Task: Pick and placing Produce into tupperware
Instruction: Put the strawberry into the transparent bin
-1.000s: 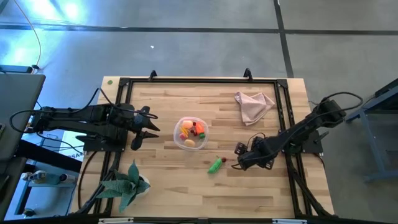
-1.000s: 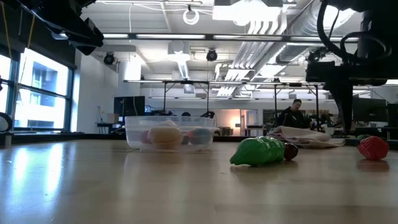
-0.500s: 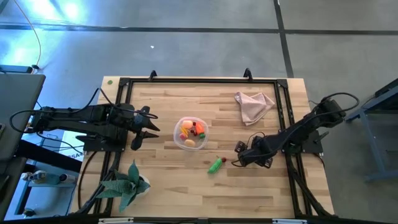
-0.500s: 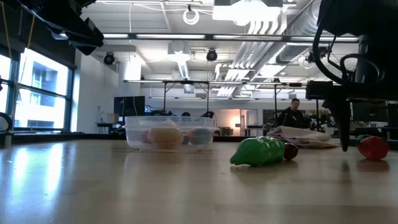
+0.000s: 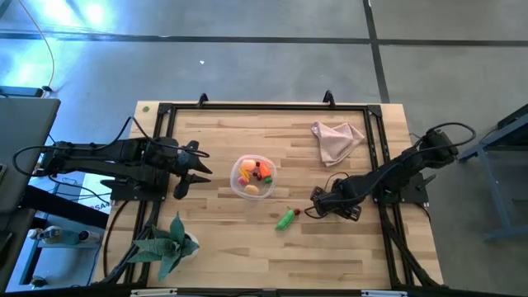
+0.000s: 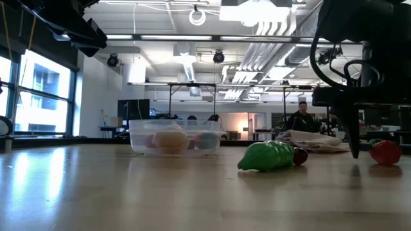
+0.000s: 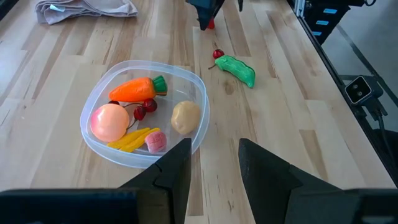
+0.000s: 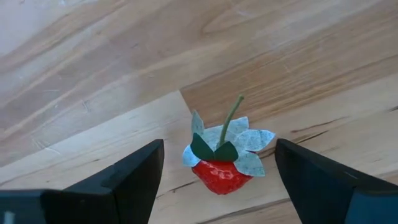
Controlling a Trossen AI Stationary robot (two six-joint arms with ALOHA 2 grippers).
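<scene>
The strawberry's red body (image 8: 219, 177) has a finger on either side, both reaching down near the wood, so my right gripper should close on the strawberry now.
The round clear tupperware (image 5: 253, 176) stands at the table's middle. It holds a carrot (image 7: 135, 89), a peach-pink fruit (image 7: 109, 121), a tan lump (image 7: 185, 116), yellow pieces (image 7: 132, 138) and red berries (image 7: 144, 109). A green pepper (image 5: 286, 219) lies on the table on its side with a red cherry (image 7: 217, 54) beside it. A red strawberry (image 8: 224, 165) with leaves and stem up rests on the wood. My right gripper (image 8: 219, 144) hangs open straight above it, fingers pointing down on either side. My left gripper (image 7: 214, 155) waits open, raised, left of the tub.
A pink cloth (image 5: 336, 139) lies crumpled at the far right. A green spiky plant (image 5: 167, 243) sits at the near left corner. A black frame rail (image 5: 264, 106) runs round the table's edges. Bare wood (image 5: 247, 256) lies along the near side.
My right gripper has come down toward the strawberry, still open and pointing down. The strawberry, the pepper and the tub have stayed where they were.
</scene>
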